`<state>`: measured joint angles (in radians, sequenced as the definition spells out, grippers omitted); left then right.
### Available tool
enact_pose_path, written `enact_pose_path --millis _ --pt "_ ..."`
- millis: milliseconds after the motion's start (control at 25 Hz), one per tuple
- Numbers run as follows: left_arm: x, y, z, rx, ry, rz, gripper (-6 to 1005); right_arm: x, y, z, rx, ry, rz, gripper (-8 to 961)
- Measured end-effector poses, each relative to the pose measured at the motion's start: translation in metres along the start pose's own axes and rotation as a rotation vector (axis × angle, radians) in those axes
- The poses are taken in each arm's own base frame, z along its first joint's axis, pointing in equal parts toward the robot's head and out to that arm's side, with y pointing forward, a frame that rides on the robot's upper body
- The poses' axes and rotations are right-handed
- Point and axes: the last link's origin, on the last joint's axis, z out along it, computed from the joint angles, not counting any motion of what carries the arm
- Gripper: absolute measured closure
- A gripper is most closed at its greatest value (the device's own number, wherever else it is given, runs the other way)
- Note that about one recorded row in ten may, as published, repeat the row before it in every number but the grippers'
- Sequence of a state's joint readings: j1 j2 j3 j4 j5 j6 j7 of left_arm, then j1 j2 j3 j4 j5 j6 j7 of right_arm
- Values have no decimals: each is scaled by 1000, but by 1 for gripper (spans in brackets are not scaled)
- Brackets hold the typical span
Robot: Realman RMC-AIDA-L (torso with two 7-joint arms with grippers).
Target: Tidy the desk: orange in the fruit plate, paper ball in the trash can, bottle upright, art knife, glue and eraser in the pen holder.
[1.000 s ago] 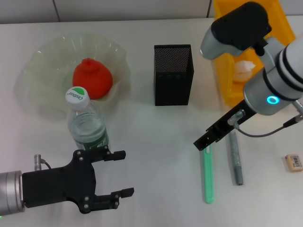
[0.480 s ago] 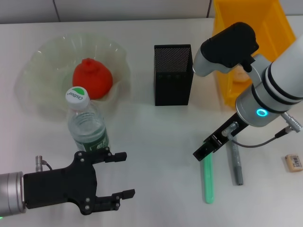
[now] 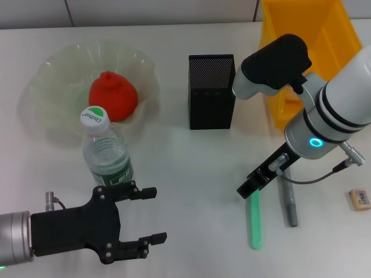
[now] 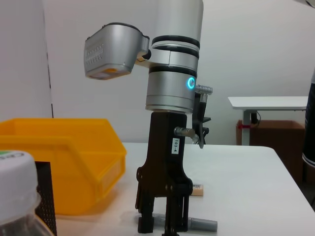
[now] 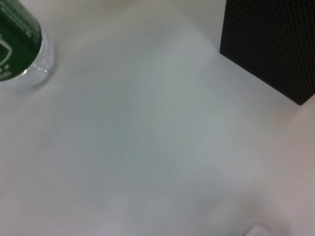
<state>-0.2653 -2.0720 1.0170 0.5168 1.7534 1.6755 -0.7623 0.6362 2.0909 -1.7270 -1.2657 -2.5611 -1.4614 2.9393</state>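
I should close my right gripper now: its fingers are low around the green knife's far end [image 3: 254,197]. Closing now would hold the knife.
The orange [image 3: 113,95] lies in the pale-green fruit plate [image 3: 55,69]. The bottle [image 3: 107,152] stands upright in front of the plate; it also shows in the right wrist view [image 5: 19,54]. My left gripper [image 3: 149,214] is open and empty, low, just in front of the bottle. My right gripper [image 3: 243,189] points down, fully open, at the far end of the green art knife [image 3: 254,219]. In the left wrist view it [image 4: 158,227] stands in front of the grey marker pen [image 4: 203,224]. The marker pen [image 3: 288,201] and the eraser [image 3: 360,198] lie on the desk. The paper ball is hidden.
The black mesh pen holder [image 3: 211,92] stands at mid-desk, left of the yellow trash can [image 3: 327,29]. My right arm's body covers part of the trash can. The white desk [image 3: 191,168] lies bare between the bottle and the knife.
My right arm has moved from over the trash can leftward and down toward the art knife, and now hides the paper ball seen in the bin. The left gripper has barely moved.
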Motion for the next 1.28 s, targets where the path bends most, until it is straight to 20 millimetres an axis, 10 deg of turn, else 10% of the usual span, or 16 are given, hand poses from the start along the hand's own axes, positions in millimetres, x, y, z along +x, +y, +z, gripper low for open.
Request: enact_pose_path --millis 520,1280 --pt "0 -1 0 0 -2 3 256 -3 0 6 -16 11 7 585" --pt "-1 0 -1 0 -4 -1 256 -6 2 8 -41 14 1 762"
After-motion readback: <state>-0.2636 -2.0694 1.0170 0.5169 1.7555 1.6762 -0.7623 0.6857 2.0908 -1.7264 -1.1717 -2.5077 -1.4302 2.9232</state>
